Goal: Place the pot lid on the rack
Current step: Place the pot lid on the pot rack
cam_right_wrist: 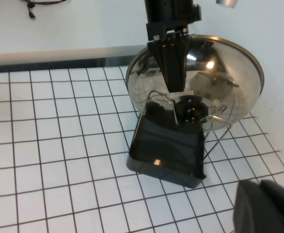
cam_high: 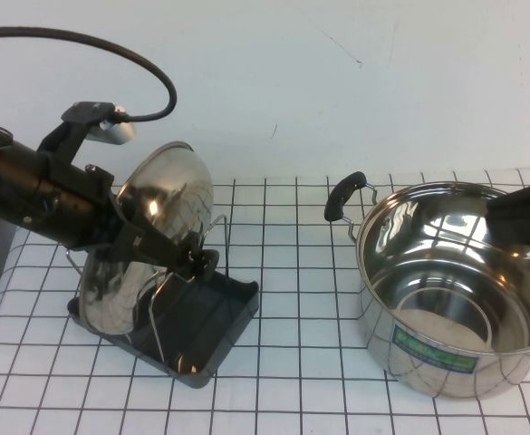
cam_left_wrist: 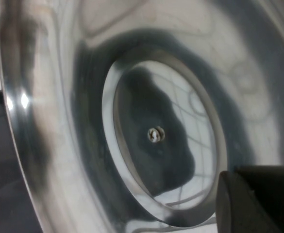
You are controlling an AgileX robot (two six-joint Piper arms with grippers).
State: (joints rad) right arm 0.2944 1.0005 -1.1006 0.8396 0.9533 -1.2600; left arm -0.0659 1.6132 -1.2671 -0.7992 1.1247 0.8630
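Observation:
The lid's lower rim [cam_high: 106, 326] sits down in the black rack [cam_high: 215, 317] among the rack's wires, so my left gripper releases the lid next.
The steel pot lid [cam_high: 160, 204] stands on edge, tilted, with its lower rim down among the wires of the black rack [cam_high: 215, 317]. My left gripper [cam_high: 169, 249] is shut on the lid, one finger on each face near the knob. The lid's shiny inside [cam_left_wrist: 59, 121] fills the left wrist view, with one finger [cam_left_wrist: 258, 199] in the corner. The right wrist view shows the lid's outer face [cam_right_wrist: 219, 73], the rack's tray [cam_right_wrist: 166, 150] and the left gripper [cam_right_wrist: 176, 82]. My right gripper [cam_high: 523, 222] hangs above the pot, shut and empty [cam_right_wrist: 270, 208].
A large steel pot [cam_high: 455, 281] with black handles stands open on the right of the checked tablecloth. The white wall is close behind the rack. A black cable loops above the left arm.

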